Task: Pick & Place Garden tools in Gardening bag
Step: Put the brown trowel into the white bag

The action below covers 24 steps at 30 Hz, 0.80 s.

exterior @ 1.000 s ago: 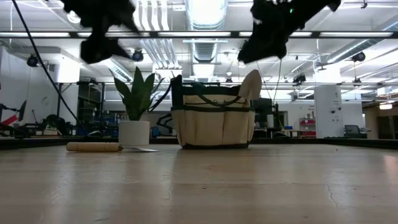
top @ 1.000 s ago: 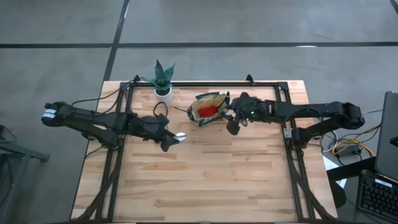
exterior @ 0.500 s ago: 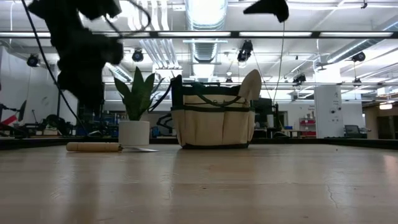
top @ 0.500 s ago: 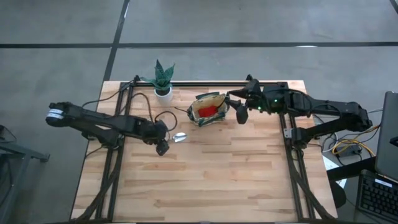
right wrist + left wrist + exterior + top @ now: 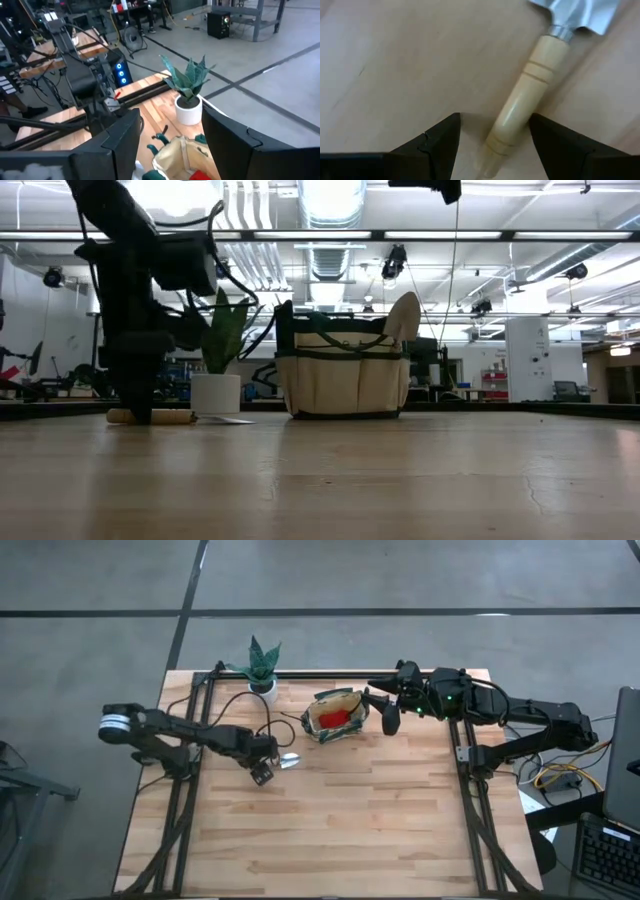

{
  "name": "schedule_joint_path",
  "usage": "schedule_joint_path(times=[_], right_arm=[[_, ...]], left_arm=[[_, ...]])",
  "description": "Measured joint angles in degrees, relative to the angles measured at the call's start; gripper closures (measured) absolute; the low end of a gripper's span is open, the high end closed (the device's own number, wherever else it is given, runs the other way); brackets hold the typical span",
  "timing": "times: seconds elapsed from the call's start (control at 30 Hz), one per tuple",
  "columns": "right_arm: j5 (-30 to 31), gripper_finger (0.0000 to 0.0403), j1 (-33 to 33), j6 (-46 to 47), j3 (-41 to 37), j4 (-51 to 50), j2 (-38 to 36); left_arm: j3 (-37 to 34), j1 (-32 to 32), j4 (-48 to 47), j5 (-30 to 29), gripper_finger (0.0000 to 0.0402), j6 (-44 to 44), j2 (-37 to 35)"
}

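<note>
My left gripper grabs the trowel by its wooden handle's loose end next, to leave the trowel's silver head free for my right gripper to take.
A trowel with a silver head and a wooden handle lies flat on the table, left of the tan gardening bag. My left gripper is open and low at the table, one finger on each side of the handle's free end. The bag stands upright with a red soft item inside and a pale tool end sticking up from it. My right gripper is open and empty, raised to the right of the bag. The pruning shears do not show.
A green plant in a white pot stands at the table's far edge, left of the bag, close behind the trowel. A dark metal frame runs along the table's sides. Bare wood fills the near half.
My left gripper has come down from well above the table to the tabletop, over the free end of the trowel's handle. My right gripper has risen. The trowel and the bag have stayed in place.
</note>
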Motion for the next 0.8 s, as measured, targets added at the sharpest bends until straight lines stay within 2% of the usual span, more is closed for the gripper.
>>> schedule_joint_path(times=[0.17, 0.33, 0.43, 0.67, 0.8], right_arm=[[-0.42, 0.0207, 0.14, 1.83, -0.47, -0.29, 0.02], [-0.66, 0.0213, 1.01, 2.18, -0.51, -0.22, 0.0], [-1.88, 0.0217, 1.16, 2.23, -0.51, -0.17, 0.0], [-2.01, 0.0225, 1.29, 3.24, -0.53, -0.28, 0.0], [-3.68, 0.0229, 1.38, 4.03, -0.54, -0.15, 0.0]], left_arm=[[0.35, 0.12, 0.52, 1.83, 0.0205, 1.62, 2.33], [0.38, 0.19, 1.18, 3.18, 0.0293, 0.65, 1.09], [0.41, 0.03, 2.29, 7.39, 0.0338, -0.06, -0.81], [1.38, -0.76, 9.62, 17.31, 0.0339, -2.36, -6.53], [1.45, -0.76, 19.74, 25.67, 0.0339, -6.85, -10.28]])
